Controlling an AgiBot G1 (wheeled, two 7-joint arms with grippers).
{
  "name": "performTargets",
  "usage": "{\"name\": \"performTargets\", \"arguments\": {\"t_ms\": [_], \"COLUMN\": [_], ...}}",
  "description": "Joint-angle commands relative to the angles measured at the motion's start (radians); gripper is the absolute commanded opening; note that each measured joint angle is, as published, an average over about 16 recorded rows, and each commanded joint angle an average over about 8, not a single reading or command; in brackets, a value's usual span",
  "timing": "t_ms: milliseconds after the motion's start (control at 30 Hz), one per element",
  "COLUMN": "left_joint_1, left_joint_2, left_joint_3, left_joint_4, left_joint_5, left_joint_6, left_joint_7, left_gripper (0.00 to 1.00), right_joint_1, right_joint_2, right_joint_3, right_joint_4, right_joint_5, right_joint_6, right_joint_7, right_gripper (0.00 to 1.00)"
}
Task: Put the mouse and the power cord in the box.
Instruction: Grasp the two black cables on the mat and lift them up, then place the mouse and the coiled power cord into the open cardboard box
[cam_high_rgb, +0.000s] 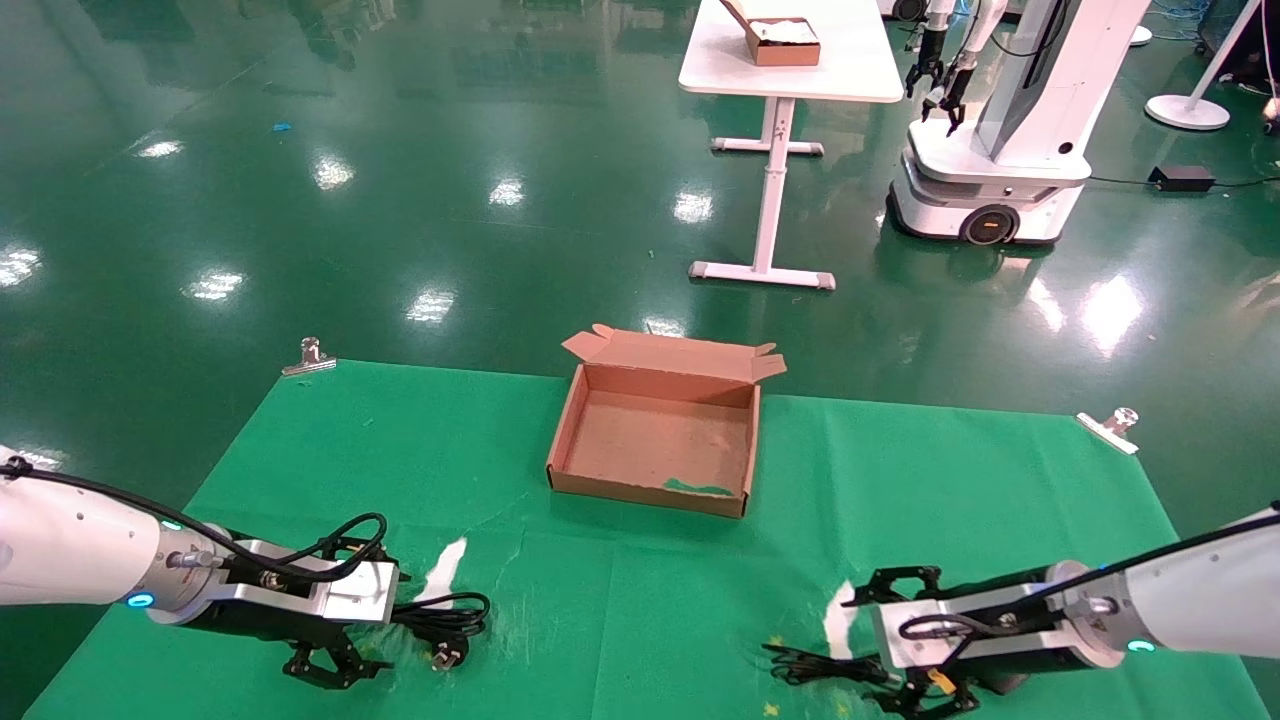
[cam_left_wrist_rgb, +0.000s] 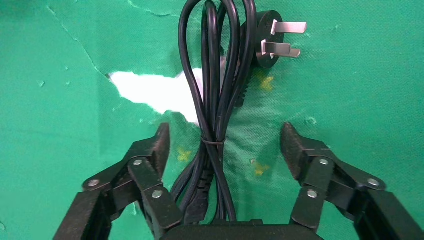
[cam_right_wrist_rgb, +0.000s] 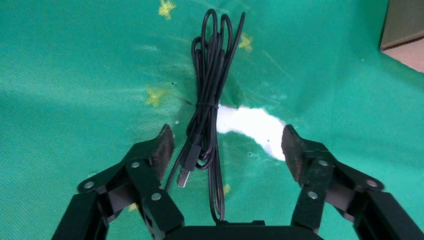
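The slack loops of the power cord (cam_left_wrist_rgb: 216, 100) spread out toward the plug, so my left gripper should next grab the cord by its tied middle (cam_left_wrist_rgb: 213, 142).
The box (cam_high_rgb: 660, 440) lies open at the middle back of the green cloth, its lid flap folded back and its inside bare. The power cord (cam_left_wrist_rgb: 216, 100) is a tied black bundle at the front left (cam_high_rgb: 445, 618), its pronged plug (cam_left_wrist_rgb: 274, 41) at the far end. My left gripper (cam_left_wrist_rgb: 227, 145) (cam_high_rgb: 385, 620) is open, its fingers standing on either side of the bundle without touching it. At the front right, the mouse's thin cable (cam_right_wrist_rgb: 207, 105) (cam_high_rgb: 810, 665) with its USB plug (cam_right_wrist_rgb: 184, 176) lies between the fingers of my open right gripper (cam_right_wrist_rgb: 228, 146) (cam_high_rgb: 868, 640). The mouse body is hidden.
White tears (cam_high_rgb: 440, 570) (cam_high_rgb: 838, 610) show through the cloth near both grippers. Metal clips (cam_high_rgb: 310, 357) (cam_high_rgb: 1110, 428) pin its back corners. Beyond, a white table (cam_high_rgb: 790, 75) carries a smaller brown box (cam_high_rgb: 785, 42), next to another robot (cam_high_rgb: 1000, 130).
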Motion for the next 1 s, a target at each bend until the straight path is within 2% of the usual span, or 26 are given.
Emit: {"name": "performTargets", "arguments": {"t_ms": [33,833,1000], "left_joint_1": [0.001,0.003,-0.005], "left_joint_2": [-0.001,-0.003,-0.012], "left_joint_3": [-0.001,-0.002,-0.011], "left_joint_4": [-0.002,-0.007,-0.002], "left_joint_5": [-0.001,-0.005,-0.016], "left_joint_6": [0.000,0.000,0.005], "left_joint_7": [-0.001,-0.004,-0.014], "left_gripper": [0.00,0.00,0.00], "right_joint_1": [-0.001,-0.003,0.000], "right_joint_2": [0.001,0.004,0.034], "right_joint_3": [0.000,0.003,0.040], "right_joint_4": [0.002,0.007,-0.015], "right_joint_5": [0.001,0.005,0.058], "right_joint_6": [0.000,-0.001,-0.011], "right_joint_7": [0.001,0.004,0.030], "right_gripper": [0.00,0.00,0.00]}}
